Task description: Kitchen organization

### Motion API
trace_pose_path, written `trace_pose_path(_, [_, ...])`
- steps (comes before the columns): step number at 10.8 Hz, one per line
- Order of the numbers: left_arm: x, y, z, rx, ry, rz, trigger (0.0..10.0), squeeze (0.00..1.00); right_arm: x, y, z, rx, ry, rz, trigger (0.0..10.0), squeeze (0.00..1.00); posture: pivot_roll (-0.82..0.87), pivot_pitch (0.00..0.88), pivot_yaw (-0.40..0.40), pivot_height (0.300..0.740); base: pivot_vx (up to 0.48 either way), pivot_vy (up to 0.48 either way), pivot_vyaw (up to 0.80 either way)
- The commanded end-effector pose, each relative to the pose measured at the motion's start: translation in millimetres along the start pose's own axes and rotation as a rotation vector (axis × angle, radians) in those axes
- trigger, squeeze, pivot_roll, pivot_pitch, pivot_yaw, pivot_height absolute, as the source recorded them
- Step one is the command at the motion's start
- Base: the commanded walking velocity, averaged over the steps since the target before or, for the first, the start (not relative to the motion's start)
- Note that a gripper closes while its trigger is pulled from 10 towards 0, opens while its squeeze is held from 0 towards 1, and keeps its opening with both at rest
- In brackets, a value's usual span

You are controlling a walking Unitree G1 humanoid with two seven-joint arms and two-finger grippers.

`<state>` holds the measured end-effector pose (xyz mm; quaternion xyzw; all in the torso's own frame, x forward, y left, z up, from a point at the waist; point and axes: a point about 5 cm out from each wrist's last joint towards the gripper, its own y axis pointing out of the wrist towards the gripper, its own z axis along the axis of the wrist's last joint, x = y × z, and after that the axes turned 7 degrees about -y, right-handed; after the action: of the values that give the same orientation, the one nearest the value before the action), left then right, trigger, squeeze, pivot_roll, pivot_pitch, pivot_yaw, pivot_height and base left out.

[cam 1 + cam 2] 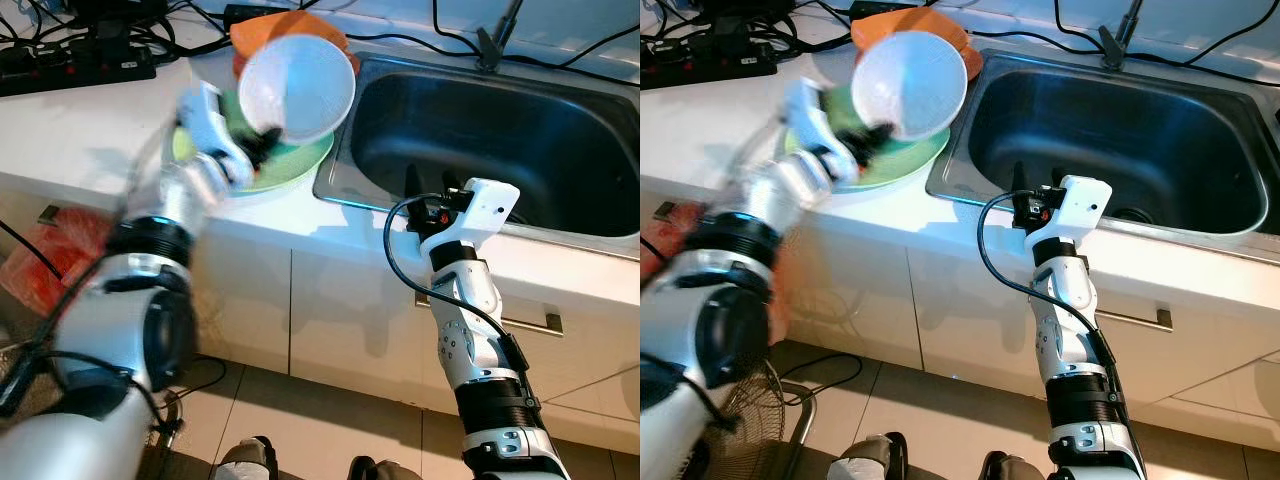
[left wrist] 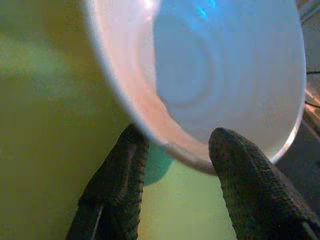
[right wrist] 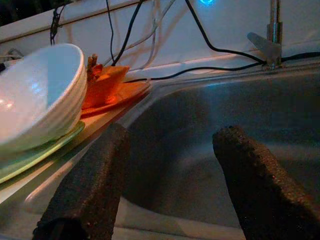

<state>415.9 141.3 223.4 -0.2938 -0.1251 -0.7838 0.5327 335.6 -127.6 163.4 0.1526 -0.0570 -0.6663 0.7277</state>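
Observation:
The bowl's round body (image 1: 297, 90) is too wide for the fingers, so my right gripper will grab the bowl by its free rim (image 1: 350, 105) next.
My left gripper (image 1: 262, 140) is open at the rim of a white bowl (image 1: 297, 88), which is tilted with its opening toward me. The bowl rests on a green plate (image 1: 290, 165) on the white counter, left of the sink (image 1: 500, 140). In the left wrist view one finger (image 2: 117, 185) is outside the bowl (image 2: 215, 75) and the other inside. An orange plate (image 1: 290, 25) lies behind the bowl. My left arm is blurred. My right gripper (image 1: 430, 185) stands open over the sink's front edge with nothing between its fingers (image 3: 250, 190).
A black power strip with cables (image 1: 80, 60) lies at the back left of the counter. The faucet (image 1: 495, 40) stands behind the sink. White cabinet doors with a handle (image 1: 500, 315) are below. A red bag (image 1: 50, 260) and a fan (image 1: 770, 420) are at the lower left.

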Motion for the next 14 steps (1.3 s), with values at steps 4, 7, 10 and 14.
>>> trace_pose_path(4, [1.9, 4.4, -6.9, 0.028, -0.043, 0.043, 10.0, 0.00, 2.8, -1.2, -2.2, -0.012, 0.005, -0.015, 10.0, 0.00, 0.10, 0.129, -0.022, 0.740, 0.000, 0.000, 0.00])
trace_pose_path(7, [-0.5, 2.7, 1.9, 0.098, -0.060, 0.075, 0.0, 0.00, 2.3, -1.2, -2.8, -0.015, 0.004, -0.013, 10.0, 0.00, 0.11, 0.129, -0.025, 0.740, 0.000, 0.000, 0.00])
trace_pose_path(10, [-1.6, 2.4, 3.2, 0.113, -0.073, 0.084, 0.0, 0.00, 1.9, -1.7, -3.2, -0.017, 0.004, -0.013, 10.0, 0.00, 0.10, 0.130, -0.022, 0.740, 0.000, 0.000, 0.00])
trace_pose_path(14, [-4.6, 0.9, 5.7, 0.128, -0.103, 0.088, 0.0, 0.00, 2.3, -2.1, -4.1, -0.020, 0.005, -0.017, 10.0, 0.00, 0.10, 0.128, -0.019, 0.740, 0.000, 0.000, 0.00])
